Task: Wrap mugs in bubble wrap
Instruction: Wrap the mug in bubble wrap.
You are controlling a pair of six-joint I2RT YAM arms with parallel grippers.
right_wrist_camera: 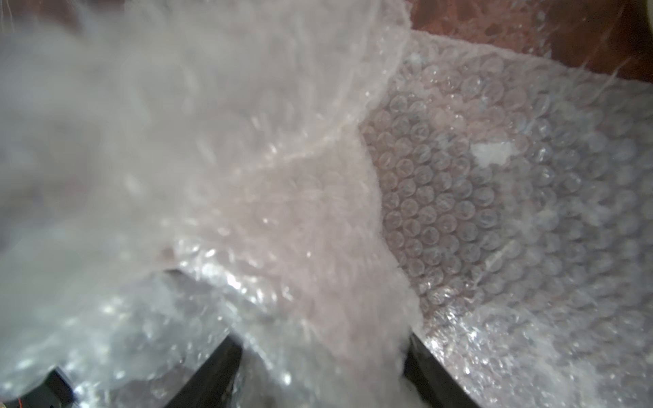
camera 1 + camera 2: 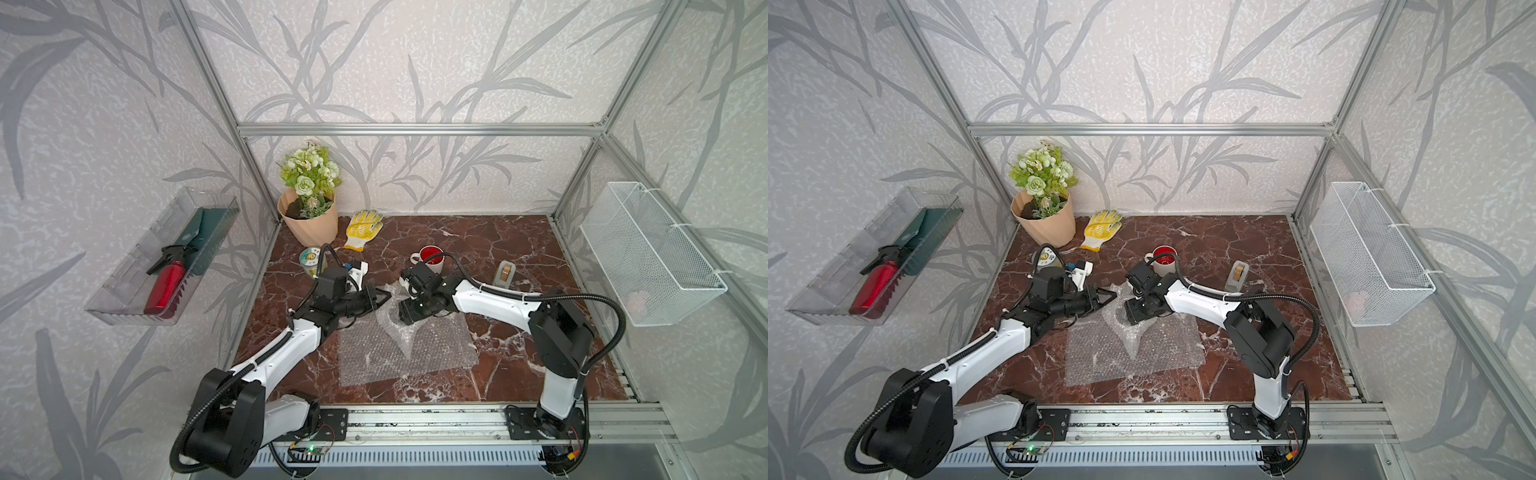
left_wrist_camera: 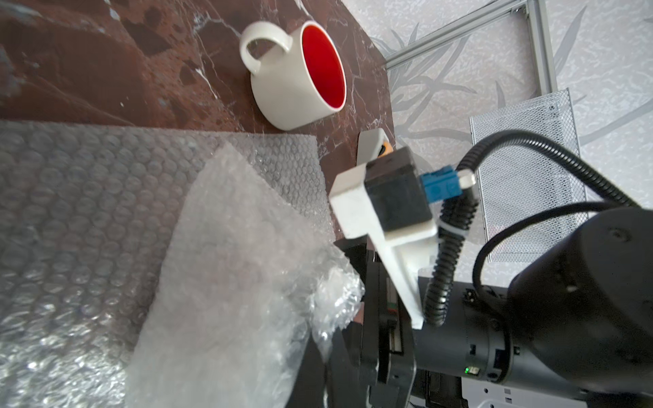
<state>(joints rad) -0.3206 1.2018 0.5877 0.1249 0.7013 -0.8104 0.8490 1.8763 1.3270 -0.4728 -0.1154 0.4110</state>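
My left gripper is pinching the corner's bunched end (image 3: pixel 336 291) above the folded wrap, so it's too early to let go. It should keep holding the wrap's corner and lower it about 6 cm onto the folded wrap (image 3: pixel 217 272) first, then open.
A white mug with a red inside (image 2: pixel 431 259) (image 3: pixel 293 81) stands upright behind the bubble wrap (image 2: pixel 415 353) (image 2: pixel 1142 353), apart from both grippers. The sheet lies flat at mid table, and one corner is pulled up into a peak. My left gripper (image 2: pixel 386 296) (image 3: pixel 327 353) is shut on that raised corner. My right gripper (image 2: pixel 409 320) (image 1: pixel 321 339) points down onto the sheet's far part. Its fingers stand wide around a bulky fold of wrap.
A flower pot (image 2: pixel 309 224), a yellow-dotted glove (image 2: pixel 363 228) and a small tin can (image 2: pixel 311 259) sit at the back left. A tape dispenser (image 2: pixel 505 272) stands right of the red mug. A wire basket (image 2: pixel 652 253) hangs on the right wall and a clear tray (image 2: pixel 162 257) on the left.
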